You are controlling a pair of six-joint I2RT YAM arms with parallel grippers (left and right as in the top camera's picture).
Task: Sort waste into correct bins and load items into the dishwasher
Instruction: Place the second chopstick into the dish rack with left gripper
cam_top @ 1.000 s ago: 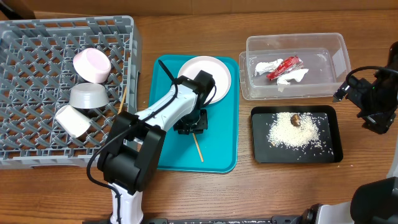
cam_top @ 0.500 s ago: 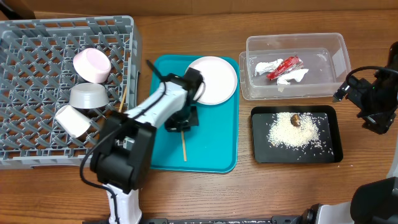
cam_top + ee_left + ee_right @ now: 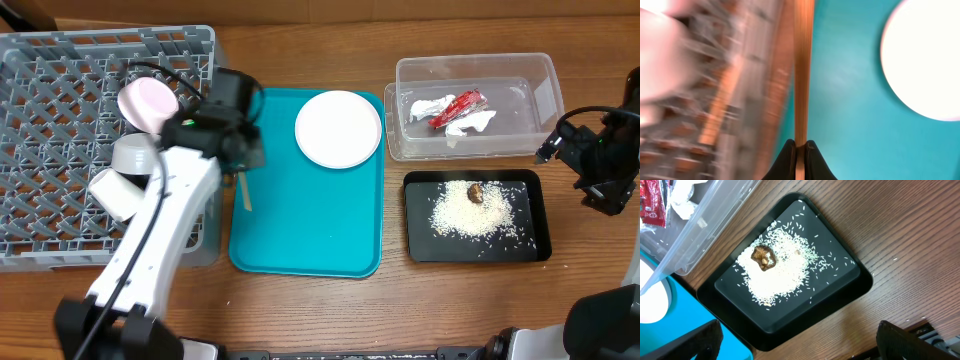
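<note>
The chopstick is short of the rack [image 3: 60, 230] and would fall on the teal tray's edge, so my left gripper should move it there before releasing.
My left gripper [image 3: 240, 165] is shut on a thin wooden chopstick [image 3: 243, 192] and holds it over the left edge of the teal tray [image 3: 300, 235], right beside the grey dish rack [image 3: 60, 230]. In the left wrist view the chopstick [image 3: 802, 75] runs straight out from the shut jaws [image 3: 800, 148], with the rack [image 3: 705, 85] blurred on the left. The white plate [image 3: 339, 128] lies on the teal tray. In the rack are a pink bowl [image 3: 147, 103], a grey metal bowl [image 3: 135, 153] and a white cup [image 3: 115, 193]. My right gripper [image 3: 590, 165] is open and empty.
The clear tub [image 3: 530, 75] holds the red wrapper [image 3: 457, 106] and the white napkin [image 3: 432, 106]. The black tray [image 3: 535, 240] holds rice [image 3: 470, 213] and a brown scrap [image 3: 476, 192], also seen in the right wrist view [image 3: 763, 258]. The right gripper [image 3: 800, 347] hovers right of it.
My left gripper has swung left from the middle of the teal tray to the rack's right edge, carrying the chopstick. The plate is now uncovered. The right arm has not moved.
</note>
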